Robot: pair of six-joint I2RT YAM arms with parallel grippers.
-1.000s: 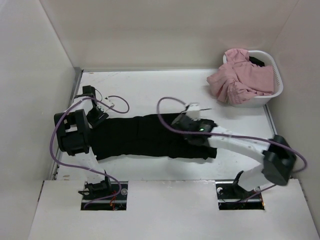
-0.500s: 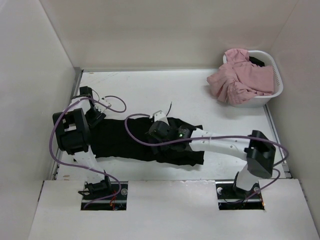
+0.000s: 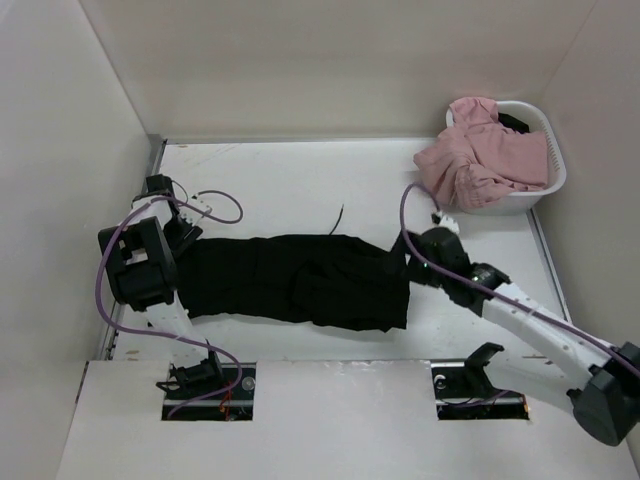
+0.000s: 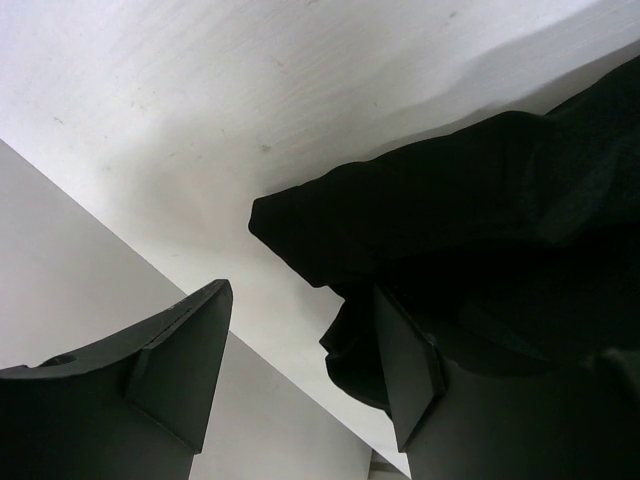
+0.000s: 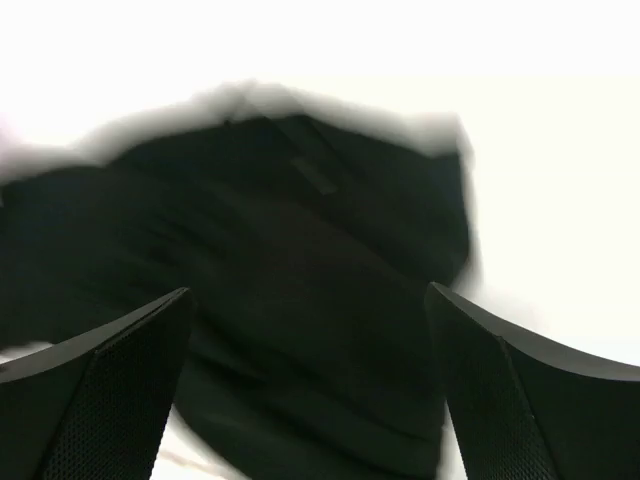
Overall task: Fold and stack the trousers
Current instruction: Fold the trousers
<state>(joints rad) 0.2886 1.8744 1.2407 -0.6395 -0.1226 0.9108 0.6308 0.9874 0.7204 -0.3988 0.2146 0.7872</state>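
Note:
Next, my right gripper grabs the black trousers by the end nearest the basket, to fold them toward the opposite end.
The black trousers lie stretched left to right across the table's middle, with a folded layer bunched over their right half. My left gripper is at their left end. In the left wrist view it stands open: the cloth's edge lies by the right finger, with bare table between the jaws. My right gripper hovers just off the right end. Its jaws are wide open and empty, and the trousers look blurred ahead of them.
A white basket at the back right holds a pink garment that spills over its rim. White walls enclose the table on the left, back and right. The left gripper is close to the left wall.
My right gripper carried the trousers' right end leftward, opened, and drew back to the right, leaving the cloth folded over. The left gripper shifted only slightly.

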